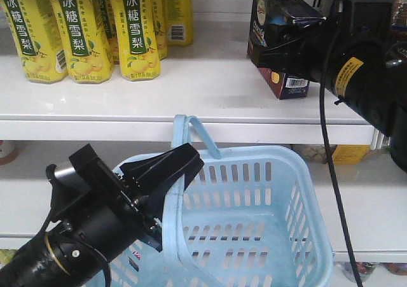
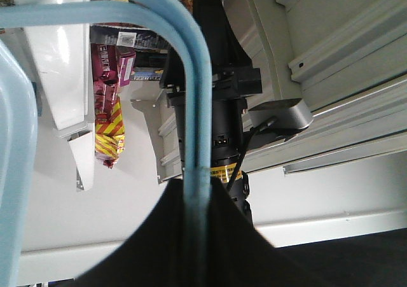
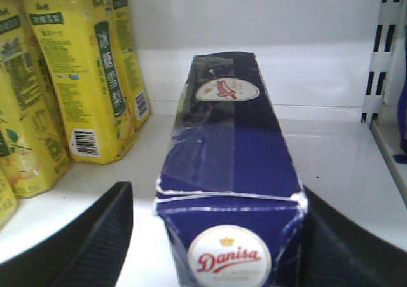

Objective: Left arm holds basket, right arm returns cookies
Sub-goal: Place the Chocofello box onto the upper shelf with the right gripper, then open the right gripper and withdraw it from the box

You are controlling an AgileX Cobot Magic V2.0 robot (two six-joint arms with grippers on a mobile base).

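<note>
My right gripper should next back away from the dark navy carton with the round Danisa logo (image 3: 229, 252), as the carton already stands on the upper shelf.
The light blue basket (image 1: 280, 158) hangs in front of the lower shelf. My left gripper (image 1: 170, 167) is shut on one of its hoop handles (image 1: 191, 126). In the left wrist view the handle (image 2: 198, 109) runs straight down between the closed jaws of my left gripper (image 2: 197, 191). The dark navy cookies carton (image 1: 287, 83) stands upright on the upper shelf at the right. In the right wrist view the carton (image 3: 235, 153) shows a round Danisa logo. My right gripper (image 3: 219, 201) straddles its near end, open. There is a gap at the left finger (image 3: 108, 230); the right finger is against the carton.
Yellow drink cartons (image 1: 76, 32) stand at the left of the white upper shelf (image 1: 191, 109) and also show in the right wrist view (image 3: 82, 90). A slotted shelf upright (image 3: 378, 51) is at the right. Snack packs (image 2: 109, 128) lie on other shelves.
</note>
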